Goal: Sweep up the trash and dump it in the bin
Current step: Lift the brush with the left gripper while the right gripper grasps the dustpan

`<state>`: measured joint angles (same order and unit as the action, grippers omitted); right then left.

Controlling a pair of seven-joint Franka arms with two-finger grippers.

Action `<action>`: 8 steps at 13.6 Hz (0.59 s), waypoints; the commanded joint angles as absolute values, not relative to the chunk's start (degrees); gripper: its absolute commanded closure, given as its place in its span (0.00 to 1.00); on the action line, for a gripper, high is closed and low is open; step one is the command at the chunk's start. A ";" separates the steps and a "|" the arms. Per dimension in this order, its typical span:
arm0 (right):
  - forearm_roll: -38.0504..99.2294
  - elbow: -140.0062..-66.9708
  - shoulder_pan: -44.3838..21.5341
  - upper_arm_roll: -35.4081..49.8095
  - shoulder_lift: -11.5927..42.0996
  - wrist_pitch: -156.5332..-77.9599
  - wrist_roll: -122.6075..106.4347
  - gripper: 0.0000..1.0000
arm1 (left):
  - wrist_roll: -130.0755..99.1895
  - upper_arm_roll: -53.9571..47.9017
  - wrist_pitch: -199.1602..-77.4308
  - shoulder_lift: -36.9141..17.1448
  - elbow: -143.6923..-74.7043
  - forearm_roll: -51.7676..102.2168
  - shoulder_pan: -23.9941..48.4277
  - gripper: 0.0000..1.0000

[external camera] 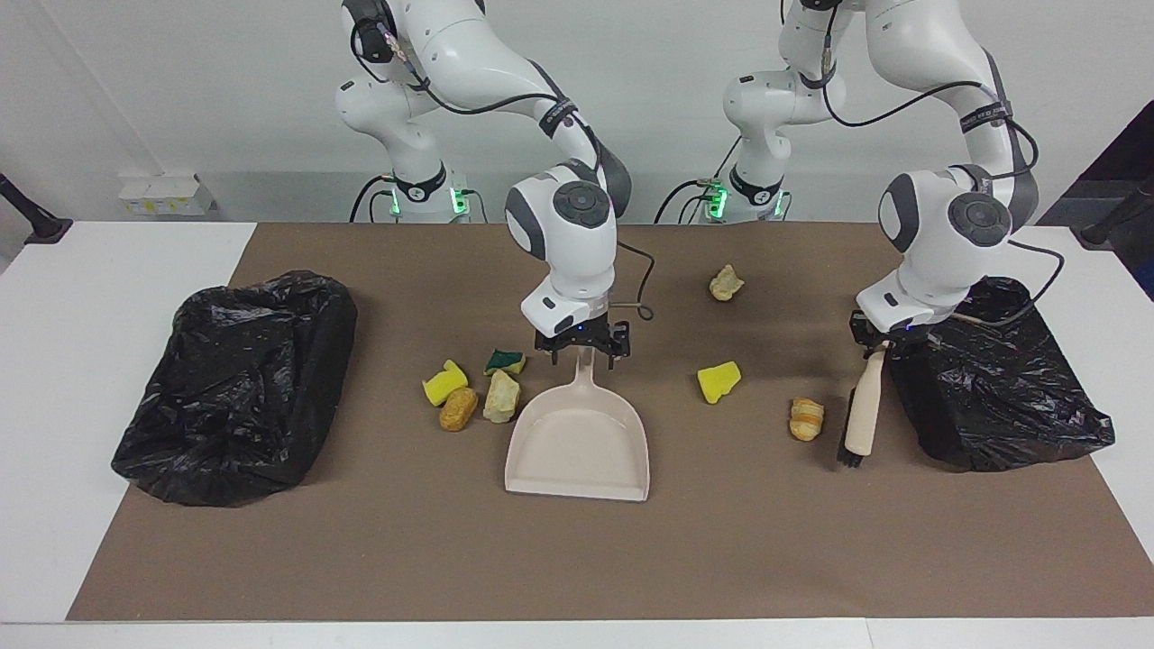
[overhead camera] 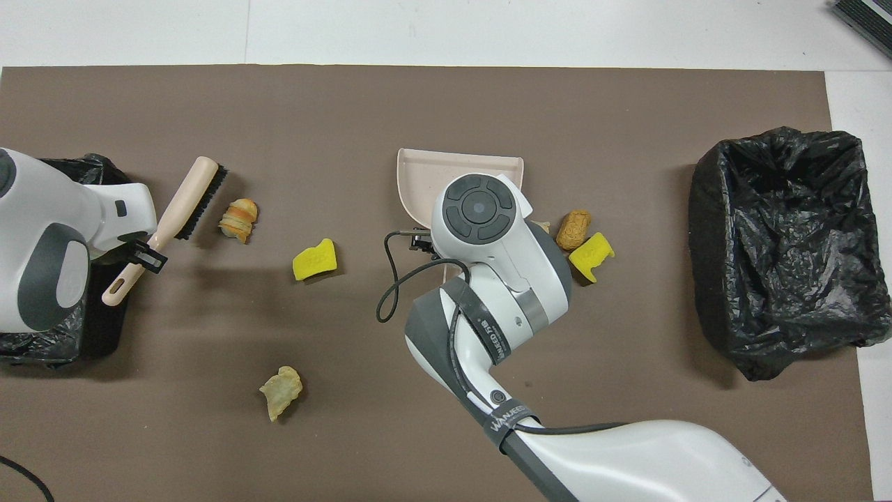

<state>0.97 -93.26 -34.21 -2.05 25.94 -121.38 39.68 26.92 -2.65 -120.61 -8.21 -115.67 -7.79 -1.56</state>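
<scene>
My right gripper grabs the beige dustpan by its narrow handle next, since the wide tray spreads well beyond the span of my fingers.
The beige dustpan lies flat mid-mat. My right gripper is low over its handle, fingers open on either side. Beside the pan toward the right arm's end lie a yellow sponge, a golden lump, a tan lump and a green-and-yellow sponge. My left gripper is shut on the brush, bristles down by a bread roll. Another yellow sponge and a tan lump lie between.
A black-bagged bin stands at the right arm's end of the brown mat. A second black-bagged bin stands at the left arm's end, close under the left arm. A loose cable hangs from the right wrist.
</scene>
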 commanded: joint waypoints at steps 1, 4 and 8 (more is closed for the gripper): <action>2.99 -96.06 -34.36 -2.02 24.17 -121.38 39.29 0.00 | 27.16 -2.64 -119.71 -5.99 -118.46 -8.96 1.39 1.00; 3.60 -97.11 -34.28 -1.93 23.73 -121.46 39.20 0.30 | 27.59 -2.72 -119.53 -4.13 -121.29 -8.88 5.70 1.00; 6.39 -98.00 -34.19 -1.67 23.03 -120.33 39.38 1.00 | 27.60 -2.90 -113.74 -3.69 -119.71 -8.26 10.36 1.00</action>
<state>3.11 -96.13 -34.42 -1.93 24.94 -121.18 39.68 26.97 -3.59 -116.42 -5.53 -119.29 -7.82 7.86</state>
